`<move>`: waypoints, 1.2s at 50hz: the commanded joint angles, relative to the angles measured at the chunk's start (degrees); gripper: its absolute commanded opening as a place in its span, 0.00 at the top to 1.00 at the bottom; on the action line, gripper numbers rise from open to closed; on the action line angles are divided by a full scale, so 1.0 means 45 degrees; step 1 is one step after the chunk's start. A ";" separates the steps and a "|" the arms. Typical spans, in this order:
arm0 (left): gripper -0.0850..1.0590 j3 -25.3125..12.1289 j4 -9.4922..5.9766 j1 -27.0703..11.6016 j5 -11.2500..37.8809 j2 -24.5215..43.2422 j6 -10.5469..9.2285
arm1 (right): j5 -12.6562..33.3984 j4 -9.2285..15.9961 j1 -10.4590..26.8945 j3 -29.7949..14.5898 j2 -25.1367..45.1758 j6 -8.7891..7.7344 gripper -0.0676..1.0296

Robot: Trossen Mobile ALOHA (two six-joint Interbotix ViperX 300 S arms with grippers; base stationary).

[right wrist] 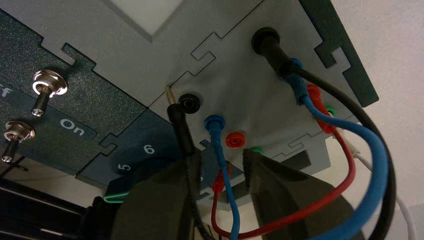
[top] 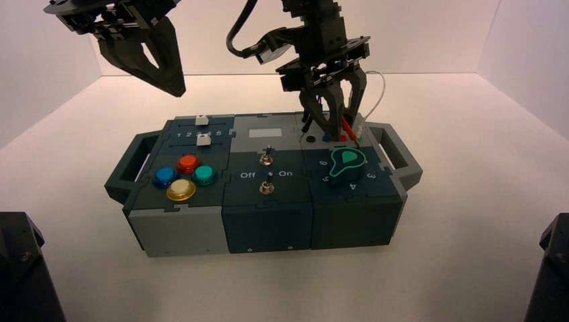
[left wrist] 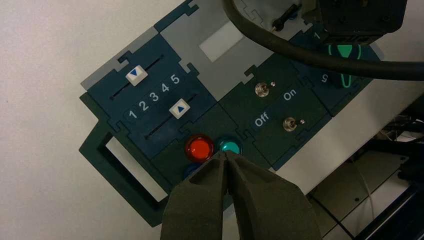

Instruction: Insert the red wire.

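My right gripper will next take hold of the loose red plug by its stiff red sleeve [top: 349, 129] [right wrist: 219, 183], because the red wire behind the plug hangs in a slack loop.
The red wire [right wrist: 345, 176] loops off the back right corner of the box [top: 268, 221]. One red plug [right wrist: 315, 95] sits in the outer row of sockets. The other red plug [right wrist: 218, 184] hangs loose, partly behind the blue wire [right wrist: 227, 192], just short of the empty red socket [right wrist: 235, 140]. My right gripper [right wrist: 221, 160] is open, with one finger on each side of that loose plug and neither finger closed on it. In the high view the right gripper [top: 341, 129] reaches down over the red wire [top: 347, 127] behind the knob. My left gripper [top: 176, 90] is shut and raised above the box's back left.
A black plug [right wrist: 177, 125] lies loose beside the black socket [right wrist: 190, 102]. A blue plug [right wrist: 214, 122] is seated. The green knob [top: 345, 163] is just in front of the right gripper. Two toggle switches [top: 266, 157] stand mid-box. A white wire [top: 379, 90] arches behind.
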 commanded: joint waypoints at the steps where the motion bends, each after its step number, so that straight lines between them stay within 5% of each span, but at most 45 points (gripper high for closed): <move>1: 0.95 -0.0391 0.0020 -0.0020 -0.0039 -0.0098 0.0078 | 0.0156 -0.0078 0.0078 -0.0293 -0.0215 -0.0098 0.54; 29: 0.95 -0.0391 0.0039 -0.0039 -0.0039 -0.0078 0.0078 | 0.0449 -0.0156 0.0078 -0.0488 -0.0254 -0.0039 0.55; 52: 0.95 -0.0391 0.0078 -0.0020 -0.0039 -0.0098 0.0098 | 0.0586 -0.0156 -0.0020 -0.0508 -0.0176 0.0059 0.65; 60: 0.95 -0.0391 0.0098 -0.0020 -0.0039 -0.0098 0.0098 | 0.0586 -0.0156 -0.0039 -0.0508 -0.0117 0.0098 0.77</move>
